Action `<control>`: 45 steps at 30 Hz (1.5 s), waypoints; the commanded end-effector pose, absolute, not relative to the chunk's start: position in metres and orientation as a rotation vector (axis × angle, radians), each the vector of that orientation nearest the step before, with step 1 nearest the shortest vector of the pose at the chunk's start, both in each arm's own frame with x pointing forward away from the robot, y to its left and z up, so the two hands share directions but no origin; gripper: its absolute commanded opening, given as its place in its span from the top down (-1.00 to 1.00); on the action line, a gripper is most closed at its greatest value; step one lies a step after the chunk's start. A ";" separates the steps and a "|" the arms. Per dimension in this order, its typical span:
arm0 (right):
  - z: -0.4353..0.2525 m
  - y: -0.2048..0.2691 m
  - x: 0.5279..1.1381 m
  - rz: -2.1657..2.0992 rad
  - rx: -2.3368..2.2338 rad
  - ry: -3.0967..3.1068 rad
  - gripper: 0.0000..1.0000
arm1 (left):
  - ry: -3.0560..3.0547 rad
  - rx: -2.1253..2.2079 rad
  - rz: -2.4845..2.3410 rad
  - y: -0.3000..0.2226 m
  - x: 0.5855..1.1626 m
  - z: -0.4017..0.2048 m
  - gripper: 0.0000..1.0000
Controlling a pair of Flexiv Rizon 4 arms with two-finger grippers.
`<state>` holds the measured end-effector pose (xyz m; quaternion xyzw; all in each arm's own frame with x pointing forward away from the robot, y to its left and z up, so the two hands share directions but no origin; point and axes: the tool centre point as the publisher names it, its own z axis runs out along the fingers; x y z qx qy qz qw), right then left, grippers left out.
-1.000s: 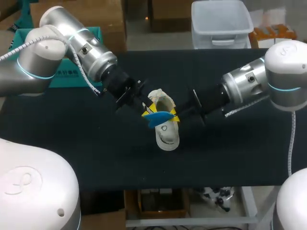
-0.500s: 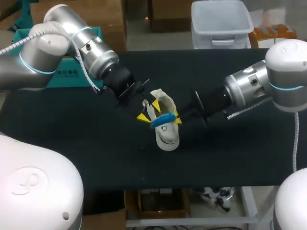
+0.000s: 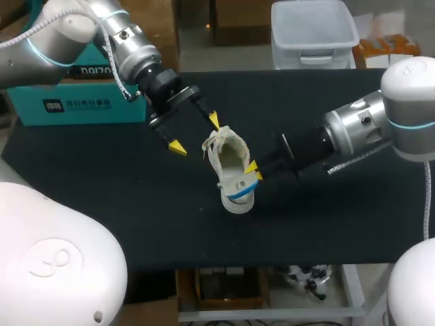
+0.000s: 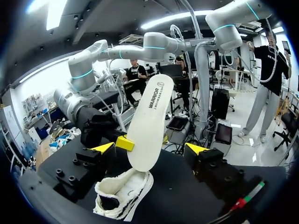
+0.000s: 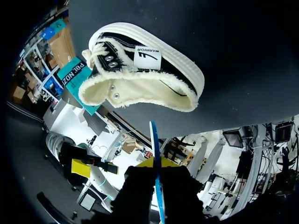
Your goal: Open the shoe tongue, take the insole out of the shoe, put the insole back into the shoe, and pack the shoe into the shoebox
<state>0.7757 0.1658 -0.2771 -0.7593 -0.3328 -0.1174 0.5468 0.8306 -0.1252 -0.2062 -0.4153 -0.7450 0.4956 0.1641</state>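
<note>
My left gripper grabs the insole [image 4: 150, 116] by its thin loose side edge [image 4: 162, 127] next, since my right gripper holds the insole by the opposite side edge and leaves this one free.
A white canvas shoe [image 3: 228, 157] with black sides [image 5: 140, 70] lies on the black table. My right gripper [image 3: 254, 171] sits beside the shoe, shut on the insole [image 3: 238, 193], whose blue underside shows over the toe. In the left wrist view the insole [image 4: 150, 116] stands upright with its white face showing, above the shoe [image 4: 122, 198]. In the right wrist view the insole [image 5: 155, 149] is seen edge-on between the fingers. My left gripper [image 3: 196, 134] hangs open up and left of the shoe, apart from shoe and insole. The teal shoebox [image 3: 81, 102] stands at the table's far left.
Bare black tabletop [image 3: 122, 197] stretches left of and in front of the shoe, and more lies under my right arm [image 3: 353, 136]. My left arm [image 3: 129, 47] passes over the shoebox.
My left gripper opened, let go of the insole and drew back up and to the left. The insole stayed in my right gripper and tipped upright above the shoe.
</note>
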 end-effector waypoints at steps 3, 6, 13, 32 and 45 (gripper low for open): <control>-0.275 0.162 0.779 -0.252 -1.786 -0.777 1.00 | -2.071 -1.241 1.252 -0.114 0.850 -0.204 -1.00; -0.275 0.162 0.781 -0.244 -1.785 -0.773 1.00 | -2.074 -1.263 1.198 -0.109 0.855 -0.205 -1.00; -0.273 0.163 0.784 -0.239 -1.784 -0.773 1.00 | -2.111 -1.236 1.198 -0.101 0.870 -0.208 -1.00; -0.279 0.162 0.788 -0.248 -1.762 -0.766 1.00 | -2.248 -1.197 1.538 -0.096 0.844 -0.211 -1.00; -0.278 0.168 0.791 -0.398 -1.794 -0.753 1.00 | -2.486 -0.936 1.851 -0.105 0.814 -0.218 -1.00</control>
